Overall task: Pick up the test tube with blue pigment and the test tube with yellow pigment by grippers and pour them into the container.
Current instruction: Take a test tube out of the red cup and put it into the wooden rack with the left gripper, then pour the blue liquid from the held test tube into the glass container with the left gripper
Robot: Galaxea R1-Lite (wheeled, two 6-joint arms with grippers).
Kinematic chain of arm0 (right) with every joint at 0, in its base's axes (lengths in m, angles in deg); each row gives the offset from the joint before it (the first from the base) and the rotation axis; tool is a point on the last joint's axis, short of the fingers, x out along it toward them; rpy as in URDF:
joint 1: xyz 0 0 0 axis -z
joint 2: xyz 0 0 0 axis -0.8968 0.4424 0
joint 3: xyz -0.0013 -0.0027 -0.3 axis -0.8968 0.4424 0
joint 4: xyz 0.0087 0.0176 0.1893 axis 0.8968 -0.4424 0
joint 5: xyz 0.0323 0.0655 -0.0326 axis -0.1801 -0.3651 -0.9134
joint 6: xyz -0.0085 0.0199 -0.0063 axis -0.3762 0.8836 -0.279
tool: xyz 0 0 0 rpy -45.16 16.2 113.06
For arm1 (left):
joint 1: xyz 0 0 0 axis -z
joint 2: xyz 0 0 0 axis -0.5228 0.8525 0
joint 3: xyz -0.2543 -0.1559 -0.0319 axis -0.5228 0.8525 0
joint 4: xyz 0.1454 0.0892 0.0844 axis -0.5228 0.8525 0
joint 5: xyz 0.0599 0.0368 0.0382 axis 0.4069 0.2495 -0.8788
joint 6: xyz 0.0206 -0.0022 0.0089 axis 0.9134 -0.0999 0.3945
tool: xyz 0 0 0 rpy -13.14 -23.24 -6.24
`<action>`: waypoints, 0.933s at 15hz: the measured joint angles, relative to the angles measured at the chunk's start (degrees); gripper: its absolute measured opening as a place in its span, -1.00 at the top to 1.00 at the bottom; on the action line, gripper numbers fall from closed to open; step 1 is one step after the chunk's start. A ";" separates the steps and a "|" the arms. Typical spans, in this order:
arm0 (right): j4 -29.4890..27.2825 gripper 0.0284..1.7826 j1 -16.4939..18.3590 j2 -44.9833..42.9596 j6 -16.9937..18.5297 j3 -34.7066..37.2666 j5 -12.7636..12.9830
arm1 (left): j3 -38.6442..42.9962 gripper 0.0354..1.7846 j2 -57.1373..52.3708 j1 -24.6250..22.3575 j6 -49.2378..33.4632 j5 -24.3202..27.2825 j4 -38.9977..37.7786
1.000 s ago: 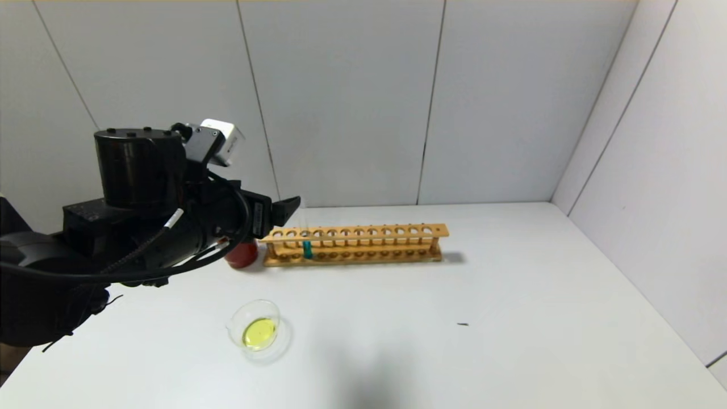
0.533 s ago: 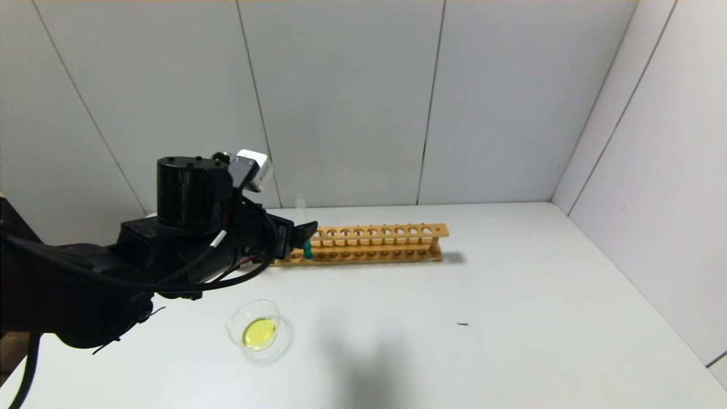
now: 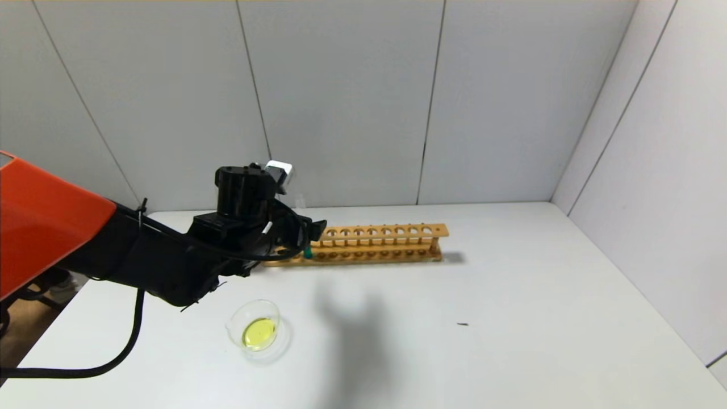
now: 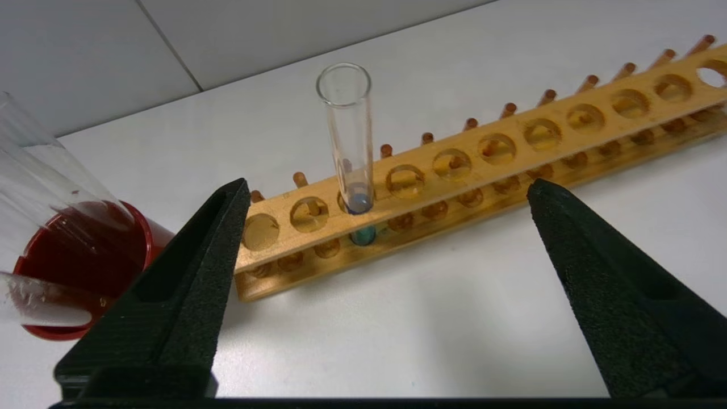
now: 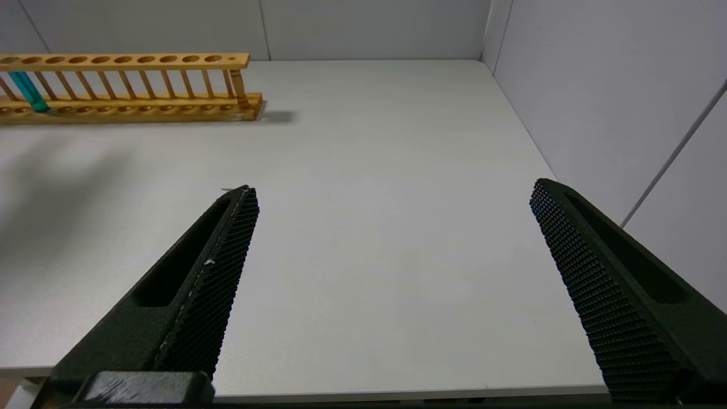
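Observation:
The wooden bars enclose the tube's teal bottom. My left gripper will therefore grip the tube next by its upper glass, above the rack.
The test tube with blue pigment [image 4: 348, 136] stands upright in the third hole from the rack's left end, its teal bottom showing in the head view [image 3: 307, 251] and the right wrist view [image 5: 32, 94]. My left gripper [image 4: 389, 184] is open and empty, just in front of the rack, with the tube between and beyond its jaws and not touched. In the head view the left gripper [image 3: 314, 229] is at the rack's left end. The container [image 3: 234, 332], a clear glass dish, holds yellow liquid. No yellow-tinted tube is in view. My right gripper [image 5: 392, 190] is open and empty over bare table.
The wooden rack [image 3: 392, 243] stretches across the back of the white table. A dark red cup [image 4: 79, 255] with colourless tubes [image 4: 54, 176] leaning in it stands by the rack's left end, hidden behind my left arm in the head view. Walls close the back and right.
My left arm has reached forward and down toward the rack's left end. It now covers the red cup in the head view. The dish and rack have not moved.

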 joint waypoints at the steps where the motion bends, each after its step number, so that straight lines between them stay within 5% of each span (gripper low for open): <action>1: 0.00 -0.96 0.00 0.00 0.00 0.00 0.00 | -1.22 -0.82 1.18 -0.37 -0.05 0.00 0.02; 4: 0.00 -0.96 0.00 0.00 0.00 0.00 0.00 | -4.78 -0.41 4.51 -1.02 -0.06 0.00 0.39; 9: 0.00 -0.96 -0.02 0.00 0.02 0.00 0.00 | -9.02 0.58 8.95 -1.16 -0.06 0.37 0.33; 14: 0.00 -0.96 0.00 0.00 0.02 0.00 -0.02 | -9.19 0.70 10.00 -1.16 -0.16 0.05 -0.22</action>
